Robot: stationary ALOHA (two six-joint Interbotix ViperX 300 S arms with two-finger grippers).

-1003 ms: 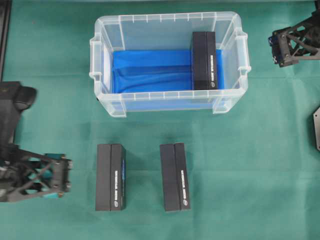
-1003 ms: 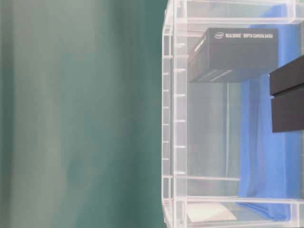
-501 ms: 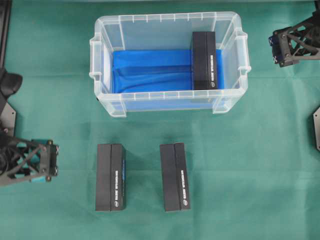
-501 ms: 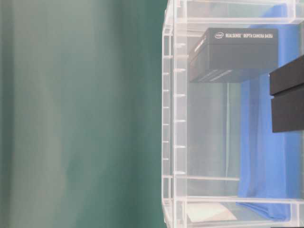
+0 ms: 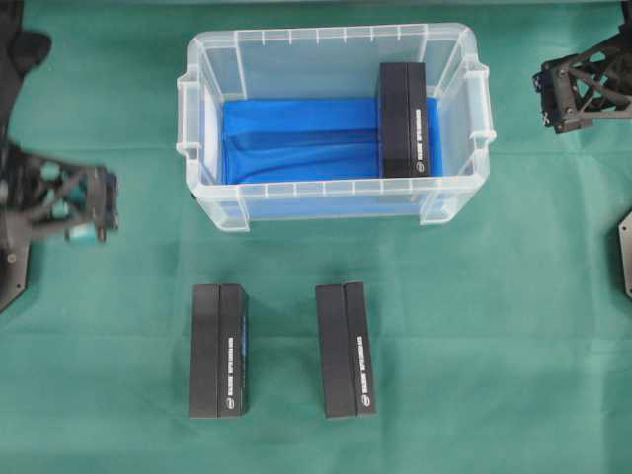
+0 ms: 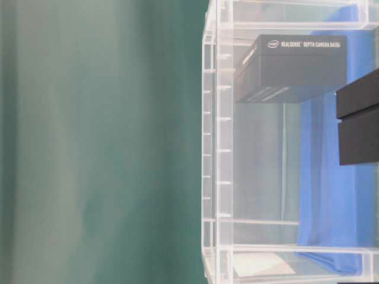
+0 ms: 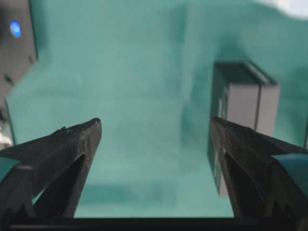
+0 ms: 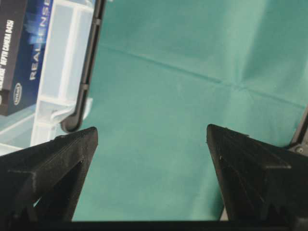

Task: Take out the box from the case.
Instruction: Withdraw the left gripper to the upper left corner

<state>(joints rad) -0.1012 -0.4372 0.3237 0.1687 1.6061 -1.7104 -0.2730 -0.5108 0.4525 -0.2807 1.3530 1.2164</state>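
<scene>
The case's side is close up against one end of the black box, and open case bottom shows beside the box. The robot's right gripper will next grip the box's long sides to take it out.
The case is a clear plastic bin with a blue floor lining, at the back middle of the green cloth. One black box stands on edge inside it against the right wall. The table-level view shows this box through the case wall. My left gripper is open and empty, left of the case, with bare cloth between its jaws. My right gripper is open and empty, right of the case. Its wrist view shows the box and case rim at upper left.
Two more black boxes lie on the cloth in front of the case. The left wrist view shows one of them ahead to the right. A dark plate sits at the right edge.
My left arm has swung from the near left corner toward the back, level with the case front. The right gripper has barely moved. The boxes have not moved.
</scene>
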